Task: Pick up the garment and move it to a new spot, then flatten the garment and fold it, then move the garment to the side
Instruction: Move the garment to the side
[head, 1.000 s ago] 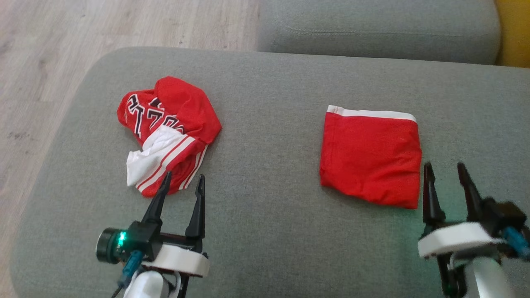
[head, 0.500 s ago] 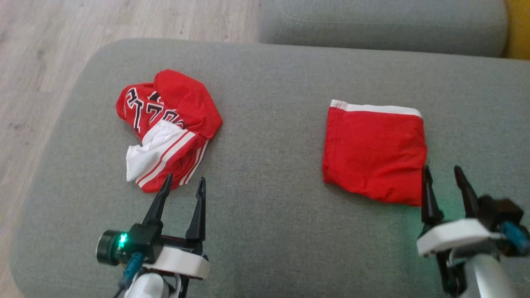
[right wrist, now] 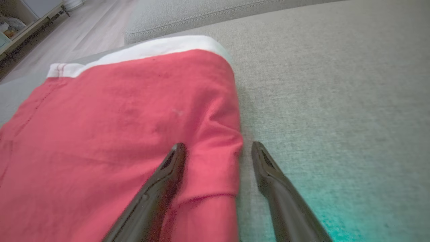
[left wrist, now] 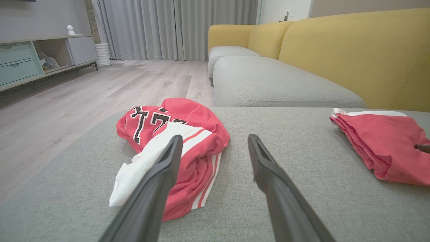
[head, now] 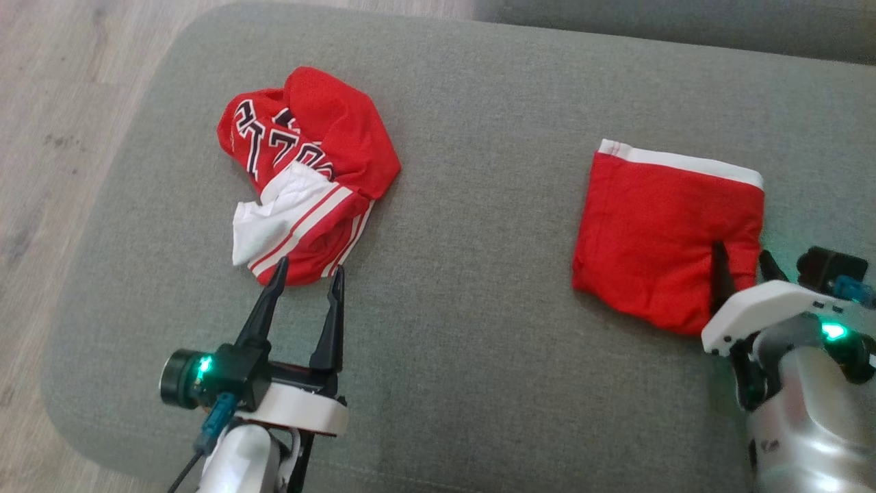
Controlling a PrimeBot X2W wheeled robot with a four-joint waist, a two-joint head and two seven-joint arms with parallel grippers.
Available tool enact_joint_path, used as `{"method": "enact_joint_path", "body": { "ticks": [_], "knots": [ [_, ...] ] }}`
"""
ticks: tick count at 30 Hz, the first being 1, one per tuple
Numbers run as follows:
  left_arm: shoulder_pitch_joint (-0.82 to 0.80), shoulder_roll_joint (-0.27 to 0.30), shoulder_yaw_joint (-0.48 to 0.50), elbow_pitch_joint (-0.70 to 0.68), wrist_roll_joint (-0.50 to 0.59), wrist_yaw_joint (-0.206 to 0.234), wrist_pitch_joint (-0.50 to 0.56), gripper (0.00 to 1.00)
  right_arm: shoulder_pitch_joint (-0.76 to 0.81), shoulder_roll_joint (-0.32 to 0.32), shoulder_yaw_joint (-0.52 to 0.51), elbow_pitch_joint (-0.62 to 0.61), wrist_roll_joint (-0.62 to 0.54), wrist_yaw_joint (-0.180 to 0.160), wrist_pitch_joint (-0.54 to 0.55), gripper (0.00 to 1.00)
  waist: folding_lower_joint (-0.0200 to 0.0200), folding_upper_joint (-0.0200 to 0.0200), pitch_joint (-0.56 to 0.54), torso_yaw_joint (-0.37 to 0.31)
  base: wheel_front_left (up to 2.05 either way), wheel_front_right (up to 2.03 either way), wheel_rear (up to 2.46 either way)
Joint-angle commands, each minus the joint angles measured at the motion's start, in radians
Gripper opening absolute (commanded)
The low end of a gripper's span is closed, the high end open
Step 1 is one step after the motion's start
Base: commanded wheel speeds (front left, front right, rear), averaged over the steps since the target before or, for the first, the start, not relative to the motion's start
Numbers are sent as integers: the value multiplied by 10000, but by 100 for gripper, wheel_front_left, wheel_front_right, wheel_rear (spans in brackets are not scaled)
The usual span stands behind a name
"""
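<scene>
The robot's right gripper should next take hold of the folded red garment (head: 657, 226) by its folded side edge (head: 745, 264), so that it can move the garment to the side.
A folded red garment (head: 657, 226) with a white band along its far edge lies flat on the right of the grey cushion (head: 479, 274). My right gripper (head: 741, 252) is open astride its near right edge. In the right wrist view this gripper (right wrist: 218, 146) has one finger over the red garment (right wrist: 117, 117) and the other over bare cushion. A crumpled red garment (head: 308, 164) with black lettering and white stripes lies at the left. My left gripper (head: 309, 270) stands open just short of its near hem. The left wrist view has the open left gripper (left wrist: 215, 139) before the crumpled garment (left wrist: 198, 117).
Wooden floor (head: 55, 137) borders the cushion on the left. Beyond the cushion stands a yellow sofa (left wrist: 352, 50) with a grey seat (left wrist: 268, 84). A low pale green cabinet (left wrist: 20, 60) lines the far left wall.
The head camera has shifted, so both garments sit higher and further right in the picture. My right gripper has advanced over the folded garment's near right edge. The left gripper holds its place.
</scene>
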Motion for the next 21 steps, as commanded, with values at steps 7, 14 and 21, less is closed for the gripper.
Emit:
{"method": "enact_joint_path", "body": {
  "ticks": [7, 14, 21],
  "knots": [
    [-559, 70, 350, -283, -32, -35, -51, 100, -962, -35, 694, 1390, -80, 67, 588, 56, -1, 0, 155, 101, 0, 0, 0],
    [-500, 70, 484, -300, -4, 58, -51, 100, -1227, -38, 1105, 1429, -753, 67, -35, 0, -1, 0, -146, -222, 0, 0, 0],
    [-308, 70, 467, -352, -66, 197, -51, 100, -1148, -978, 1961, 567, -1627, 67, -42, 0, -1, 0, -517, -709, 0, 0, 0]
  ]
}}
